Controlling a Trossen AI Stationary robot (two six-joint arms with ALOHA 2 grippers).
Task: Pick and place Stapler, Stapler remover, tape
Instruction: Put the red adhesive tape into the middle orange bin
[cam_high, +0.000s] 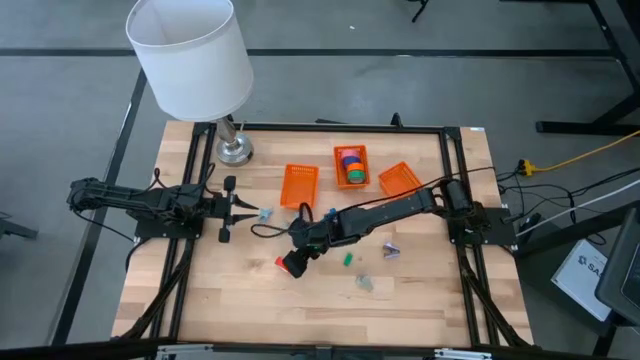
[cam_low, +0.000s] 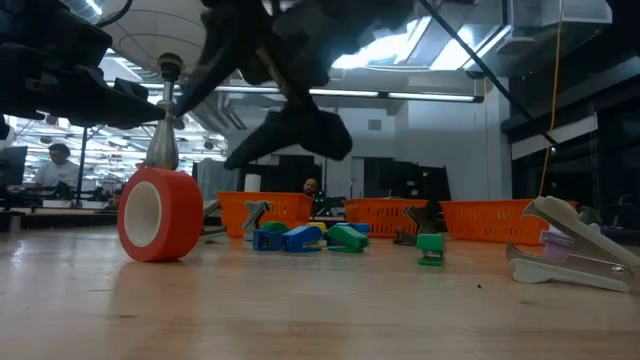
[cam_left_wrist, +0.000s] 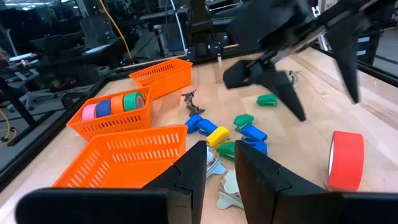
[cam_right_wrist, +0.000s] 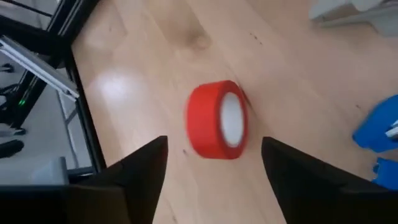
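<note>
The right gripper isn't ready to close on the red tape roll and needs to lower about 4 cm first: the fingers are still too high above the roll and would miss if they closed now.
A red tape roll (cam_right_wrist: 217, 121) stands on its rim on the wooden table (cam_high: 430, 300), seen also in the low view (cam_low: 160, 213) and the high view (cam_high: 289, 265). My right gripper (cam_right_wrist: 214, 168) hangs open just above it, slanting down, one finger on either side, touching nothing. More tape rolls (cam_left_wrist: 112, 106) lie in the middle orange basket (cam_high: 351, 150). Small blue, yellow and green staplers (cam_left_wrist: 217, 134) and a pale stapler remover (cam_low: 565, 255) lie on the table. My left gripper (cam_left_wrist: 217, 177) waits at the table's left, level, a narrow gap between its fingers.
Two more orange baskets (cam_high: 299, 184) (cam_high: 400, 180) flank the middle one at the far side. A white-shaded lamp (cam_high: 190, 55) stands at the far left corner. A pale remover (cam_left_wrist: 227, 186) lies just ahead of my left gripper. Black frame rails run along the table's edges.
</note>
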